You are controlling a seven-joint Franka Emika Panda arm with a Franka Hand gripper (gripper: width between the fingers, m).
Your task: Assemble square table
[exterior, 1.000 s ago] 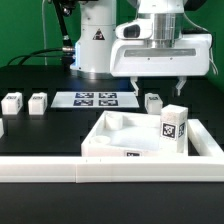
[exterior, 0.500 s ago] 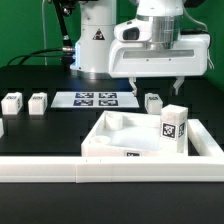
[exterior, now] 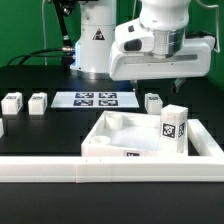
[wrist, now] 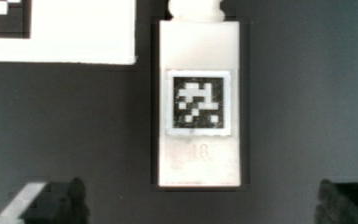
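Note:
I should grab the leg by its tagged body [exterior: 153, 103] [wrist: 199, 125] with my gripper, so the leg's round end stays free for the tabletop's corner hole.
The white square tabletop [exterior: 120, 135] lies rim-up at the front of the black table. One tagged leg [exterior: 173, 126] stands upright in its corner on the exterior view's right. My gripper [exterior: 157, 86] hangs open above another leg [exterior: 153, 101] that lies behind the tabletop. In the wrist view this leg [wrist: 201, 105] lies lengthwise with its tag facing up. It sits centred ahead of my gripper [wrist: 202, 197], whose dark fingertips [wrist: 51, 202] stand wide apart, clear of the leg. Two more legs [exterior: 12, 103] [exterior: 38, 101] rest at the exterior view's left.
The marker board [exterior: 93, 99] lies flat between the legs, and its corner [wrist: 51, 30] shows in the wrist view. A long white L-shaped border wall [exterior: 60, 168] runs along the front edge, against the tabletop. The robot base [exterior: 95, 45] stands at the back.
The hand has turned and tilted slightly above the lying leg. The jaws have stayed open, and no part has moved.

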